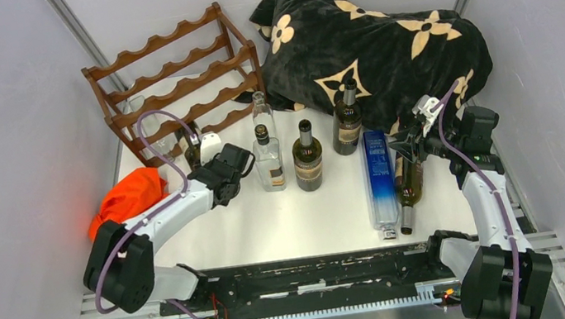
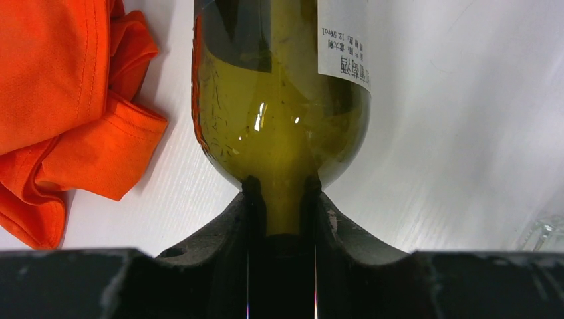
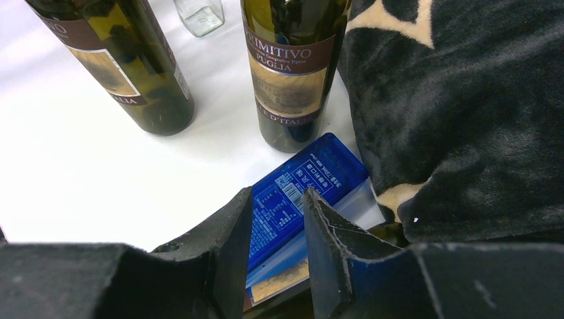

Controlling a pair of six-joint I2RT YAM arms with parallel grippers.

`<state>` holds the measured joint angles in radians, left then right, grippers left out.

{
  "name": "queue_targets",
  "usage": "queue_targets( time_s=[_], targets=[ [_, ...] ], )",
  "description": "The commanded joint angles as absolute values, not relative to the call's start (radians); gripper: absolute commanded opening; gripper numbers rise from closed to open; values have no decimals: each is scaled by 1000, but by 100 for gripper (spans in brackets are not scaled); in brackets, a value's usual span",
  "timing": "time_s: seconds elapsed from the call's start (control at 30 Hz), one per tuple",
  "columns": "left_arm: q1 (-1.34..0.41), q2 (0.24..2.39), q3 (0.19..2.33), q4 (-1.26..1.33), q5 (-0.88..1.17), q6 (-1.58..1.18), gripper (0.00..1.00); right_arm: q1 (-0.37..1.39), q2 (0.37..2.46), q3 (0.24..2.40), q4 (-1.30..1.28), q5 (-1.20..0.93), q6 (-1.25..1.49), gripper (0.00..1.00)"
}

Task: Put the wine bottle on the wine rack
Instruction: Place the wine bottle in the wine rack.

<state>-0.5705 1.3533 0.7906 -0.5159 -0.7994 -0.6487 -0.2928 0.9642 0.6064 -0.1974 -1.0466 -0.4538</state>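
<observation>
The left gripper needs to move the wine bottle toward the rack's rails, because the bottle's body is short of them and would fall onto the table if the gripper opened now.
The wine rack (image 1: pixel 172 79), dark reddish-brown with wavy rails, stands at the back left. My left gripper (image 1: pixel 208 155) is just in front of it, shut on the neck of an olive-green wine bottle (image 1: pixel 191 139). In the left wrist view the fingers (image 2: pixel 251 199) clamp the neck, and the bottle's body (image 2: pixel 279 113) with a white label points away over the white table. My right gripper (image 1: pixel 411 146) is open and empty. It hovers over a blue bottle (image 3: pixel 299 189) and a green bottle (image 1: pixel 409 183), both lying on the table.
Several bottles stand mid-table: two clear ones (image 1: pixel 262 112) (image 1: pixel 268 161) and two dark wine bottles (image 1: pixel 308 160) (image 1: pixel 347 121). A black flowered blanket (image 1: pixel 379 37) fills the back right. An orange cloth (image 1: pixel 127 196) lies left of my left arm. Clear glassware (image 2: pixel 542 229) shows near the rack.
</observation>
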Motion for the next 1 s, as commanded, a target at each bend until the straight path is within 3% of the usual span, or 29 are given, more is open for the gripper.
queue_targets(
  time_s=[0.0, 0.8, 0.97],
  targets=[
    [-564, 1372, 871, -368, -979, -634, 2, -292, 964, 613, -179, -1065, -469, 40],
    [-462, 1546, 938, -237, -943, -517, 2, -292, 972, 616, -191, -1071, -480, 40],
    [-426, 1589, 965, -190, -943, -479, 8, -291, 977, 617, -195, -1069, -483, 40]
  ],
)
